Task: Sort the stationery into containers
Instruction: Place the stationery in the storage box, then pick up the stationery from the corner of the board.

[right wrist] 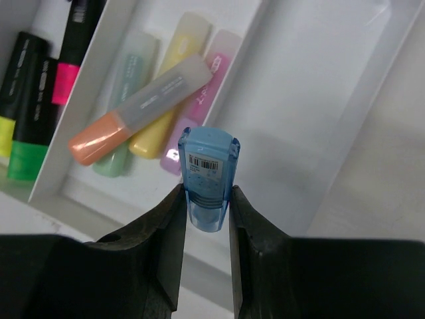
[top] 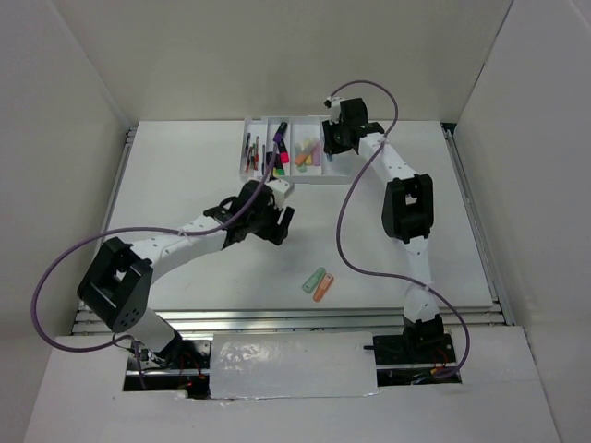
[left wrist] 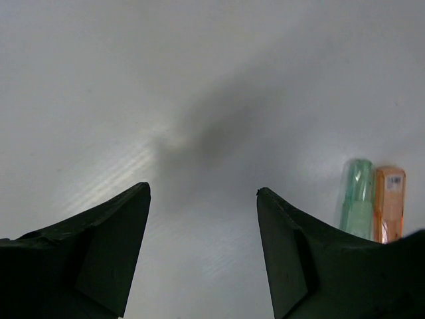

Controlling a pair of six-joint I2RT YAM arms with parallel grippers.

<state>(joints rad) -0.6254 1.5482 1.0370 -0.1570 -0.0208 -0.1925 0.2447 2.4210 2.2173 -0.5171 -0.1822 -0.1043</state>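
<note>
I will reach the pale green marker with my left gripper and grip its middle (top: 314, 281) (left wrist: 358, 201), so both ends of the marker stay free to fit into a section of the tray.
My right gripper (right wrist: 204, 199) is shut on a blue marker (right wrist: 207, 176), held upright over the white tray (right wrist: 372, 100). The blue marker hangs above the empty compartment (right wrist: 312, 80) at the right, beside the compartment holding the pastel markers (right wrist: 133, 109). From above, the right gripper (top: 334, 148) sits at the tray's right end (top: 338, 172). My left gripper (left wrist: 202, 193) is open over bare table, nothing between its fingers. A green marker (left wrist: 357, 196) and an orange marker (left wrist: 388, 203) lie side by side to its right. From above, the left gripper (top: 277, 224) is up-left of that pair (top: 318, 283).
Thin pens (top: 251, 152) fill the tray's leftmost compartment and black highlighters (top: 279, 148) with coloured caps the one beside it. White walls enclose the table on three sides. Purple cables loop from both arms over the table.
</note>
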